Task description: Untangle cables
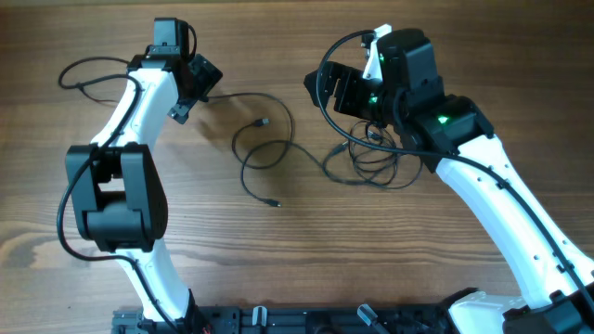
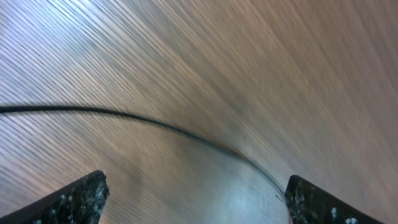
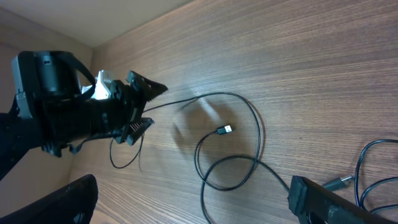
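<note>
My left gripper needs to untangle the cable next, so it needs to grab the thin cable along the part outside the loop and leave the small plug free.
The cables lie in two groups: a loose loop (image 1: pixel 264 148) in the middle of the table, with a small plug (image 1: pixel 264 122) at one end, and a dark tangle (image 1: pixel 373 162) under the right arm. My left gripper (image 1: pixel 197 93) stands open at the loop's left end. In the left wrist view its fingertips (image 2: pixel 84 196) are wide apart, and one thin cable (image 2: pixel 124 114) runs across the wood toward the right-hand tip. My right gripper (image 1: pixel 320 93) hangs open above the table, left of the tangle. The loop (image 3: pixel 231 163) lies below its spread fingers (image 3: pixel 320 199), untouched.
The left arm's own thicker black cable (image 1: pixel 88 74) curls at the far left. A black rail (image 1: pixel 278 320) runs along the table's front edge. In the right wrist view the left gripper (image 3: pixel 149 107) shows at the upper left, with tangle strands (image 3: pixel 373 165) at the right edge.
</note>
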Robot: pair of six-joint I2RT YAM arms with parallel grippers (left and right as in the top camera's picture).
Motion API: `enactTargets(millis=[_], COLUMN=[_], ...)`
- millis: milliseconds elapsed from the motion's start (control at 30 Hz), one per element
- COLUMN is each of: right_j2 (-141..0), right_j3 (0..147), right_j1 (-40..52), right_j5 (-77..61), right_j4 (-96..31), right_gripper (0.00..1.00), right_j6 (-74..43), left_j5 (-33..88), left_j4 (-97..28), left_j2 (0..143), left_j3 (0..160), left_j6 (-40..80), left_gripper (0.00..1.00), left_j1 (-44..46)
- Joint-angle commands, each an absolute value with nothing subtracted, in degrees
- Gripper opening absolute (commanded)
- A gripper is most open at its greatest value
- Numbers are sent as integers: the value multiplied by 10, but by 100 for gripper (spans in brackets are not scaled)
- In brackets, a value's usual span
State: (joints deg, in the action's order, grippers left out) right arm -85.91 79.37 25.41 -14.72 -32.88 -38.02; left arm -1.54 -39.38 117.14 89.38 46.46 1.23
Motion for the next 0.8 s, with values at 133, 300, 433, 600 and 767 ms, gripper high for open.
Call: enactTargets(millis=[133,300,433,600,767], right_j2=[-856,-856,-856,-856,-858], right_j3=[800,800,800,800,800], right_j1=[256,256,256,256,259], right_j5=[-140,-140,-139,-139,-123], right_j4=[-336,-345,-345,-349,-349], right_gripper=[100,100,100,100,100], right_j6=[-373,-373,-373,-373,-373], left_j5=[-60,-58,-30,-2,-3], left_j4=[-298,-276,-258,-81,222], left_j2=[1252,1259,1185,1045,991], left_j3=[895,895,907,925,925], left_j6=[547,544,530,497,497], left_gripper=[91,23,4,4,4], left_j1=[15,15,14,11,8])
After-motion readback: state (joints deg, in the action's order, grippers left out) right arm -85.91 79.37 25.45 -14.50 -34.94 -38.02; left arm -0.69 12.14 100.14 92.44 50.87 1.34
